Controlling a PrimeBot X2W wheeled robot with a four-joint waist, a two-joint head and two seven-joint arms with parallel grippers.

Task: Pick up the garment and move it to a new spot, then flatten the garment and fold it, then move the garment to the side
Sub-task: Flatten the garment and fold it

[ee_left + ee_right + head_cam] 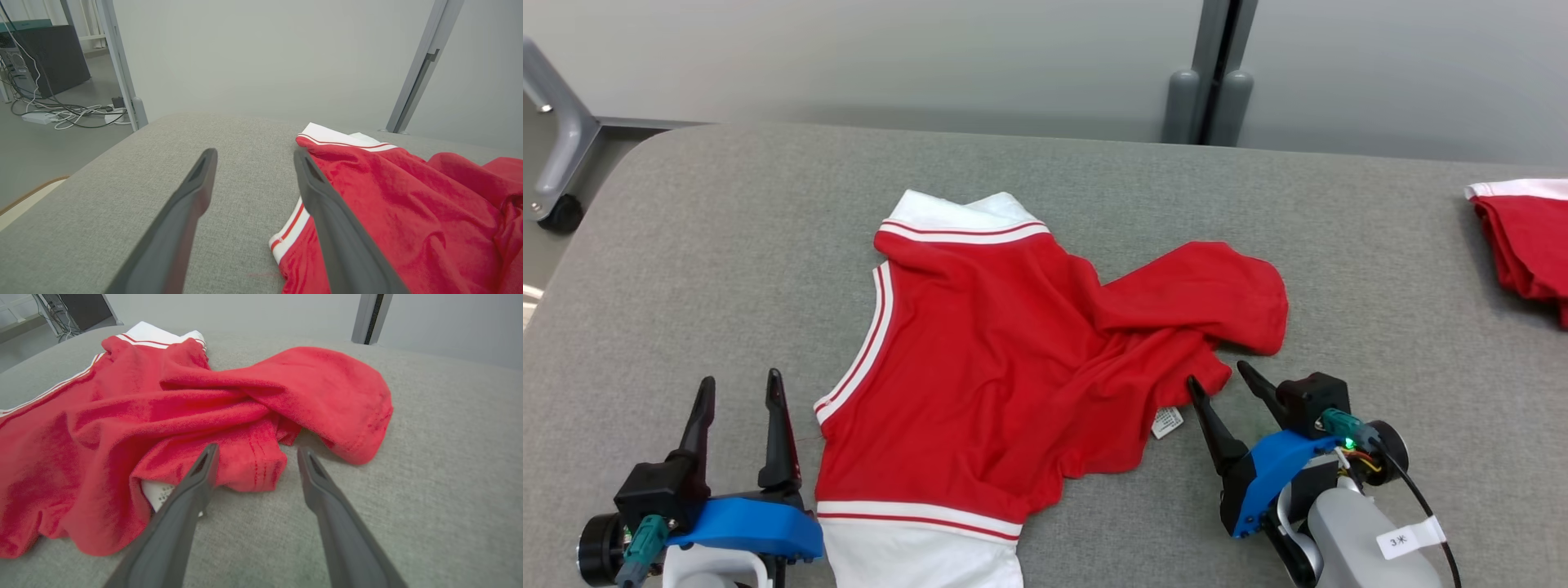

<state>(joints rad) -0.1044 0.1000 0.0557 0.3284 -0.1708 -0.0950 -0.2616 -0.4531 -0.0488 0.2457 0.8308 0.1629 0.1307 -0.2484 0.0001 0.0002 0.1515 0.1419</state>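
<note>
My right gripper is about to take hold of the red garment by its stitched hem corner [1214, 372] [262, 468]. Then it can move and flatten the garment.
A red garment [996, 359] with white striped trim lies crumpled on the grey table [727, 245], its right part bunched into folds. A small white label [1167, 422] shows at its lower right edge. My left gripper [739, 388] stands open just left of the garment's striped side, nothing between its fingers; in the left wrist view the garment [392, 204] lies beside the right finger [327, 212]. My right gripper [1219, 377] is open at the garment's lower right corner; in the right wrist view that gripper [255, 451] points at a bunched red fold [249, 457], not gripping it.
A second red and white cloth [1523, 237] lies at the table's far right edge. A grey frame leg with a caster [560, 163] stands off the table's left corner. Cables [69, 114] lie on the floor to the left. A wall panel with a post [1217, 82] runs behind the table.
</note>
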